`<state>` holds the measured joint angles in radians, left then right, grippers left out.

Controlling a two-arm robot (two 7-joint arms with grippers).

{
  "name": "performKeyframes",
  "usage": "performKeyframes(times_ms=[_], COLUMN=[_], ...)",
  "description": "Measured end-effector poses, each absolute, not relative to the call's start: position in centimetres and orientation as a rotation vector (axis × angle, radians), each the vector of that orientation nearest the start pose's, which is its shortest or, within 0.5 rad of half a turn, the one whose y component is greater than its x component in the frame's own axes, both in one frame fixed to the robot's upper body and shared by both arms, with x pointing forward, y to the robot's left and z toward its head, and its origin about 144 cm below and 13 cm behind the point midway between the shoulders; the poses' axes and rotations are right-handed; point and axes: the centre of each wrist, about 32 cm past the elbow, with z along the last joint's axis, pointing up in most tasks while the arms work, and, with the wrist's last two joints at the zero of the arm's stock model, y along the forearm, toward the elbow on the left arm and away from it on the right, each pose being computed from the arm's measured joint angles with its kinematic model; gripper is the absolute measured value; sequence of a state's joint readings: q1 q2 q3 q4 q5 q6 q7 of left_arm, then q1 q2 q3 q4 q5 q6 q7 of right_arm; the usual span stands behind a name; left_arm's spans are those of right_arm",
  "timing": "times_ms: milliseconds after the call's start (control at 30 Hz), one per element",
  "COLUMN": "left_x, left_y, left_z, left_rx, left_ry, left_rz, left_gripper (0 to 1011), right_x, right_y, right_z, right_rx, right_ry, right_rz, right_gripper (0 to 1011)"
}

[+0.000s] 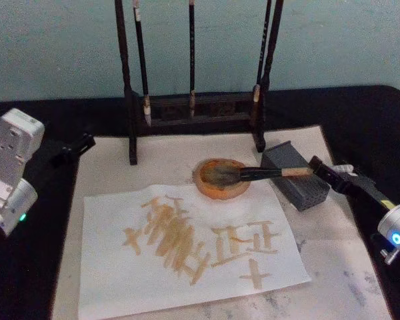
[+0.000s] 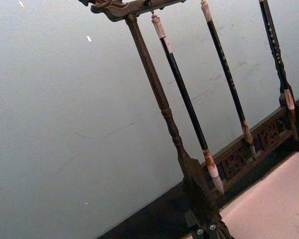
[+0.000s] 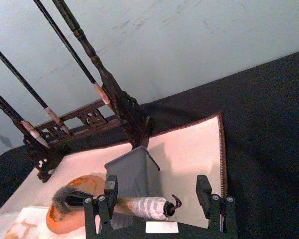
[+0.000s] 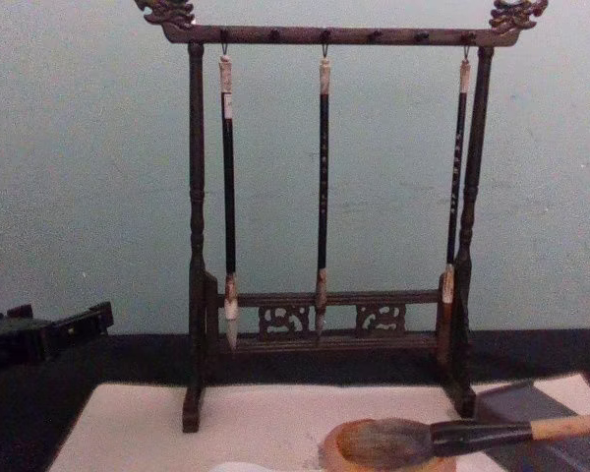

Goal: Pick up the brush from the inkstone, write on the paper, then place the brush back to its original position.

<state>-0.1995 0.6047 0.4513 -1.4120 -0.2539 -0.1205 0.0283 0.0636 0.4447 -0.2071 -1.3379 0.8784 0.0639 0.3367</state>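
I will next pick up the brush by its taped handle end (image 3: 150,207) with my right gripper, because the brush's bushy head sits in the ink of the orange inkstone.
The brush (image 1: 260,175) lies still, its bushy head resting in the round orange inkstone (image 1: 217,190) and its tan handle propped across a grey block (image 1: 300,187). My right gripper (image 1: 318,167) is open at the handle's end. In the right wrist view its fingers (image 3: 108,191) stand wide apart on either side of the taped handle end of the brush (image 3: 147,206), not touching it. The paper (image 1: 113,267) lies in front of the inkstone and bears several tan brush strokes. My left gripper (image 1: 77,147) is parked at the table's left edge, away from everything.
A dark wooden rack (image 1: 193,110) with three slim hanging brushes stands behind the inkstone. A pale felt mat (image 1: 333,267) covers the black table under the paper. The grey block sits between the inkstone and my right gripper.
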Motion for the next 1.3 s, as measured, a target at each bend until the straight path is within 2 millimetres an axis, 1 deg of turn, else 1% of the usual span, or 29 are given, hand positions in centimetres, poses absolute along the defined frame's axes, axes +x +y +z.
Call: performKeyframes(times_ms=[633,1300], left_x=[48.9,48.9], left_y=[31.0,31.0], left_z=[114.0,114.0], left_rx=[0.304,0.304], left_ry=[-0.285,-0.285], left_rz=[1.248,1.248], left_gripper=[1002,1000], right_x=[48.4,49.5], right_y=[-33.1,-33.1], right_z=[110.5,110.7], right_rx=[0.156,0.136], right_ry=[0.508,0.514], right_rz=[-1.166,-1.165], right_gripper=[1008,1008])
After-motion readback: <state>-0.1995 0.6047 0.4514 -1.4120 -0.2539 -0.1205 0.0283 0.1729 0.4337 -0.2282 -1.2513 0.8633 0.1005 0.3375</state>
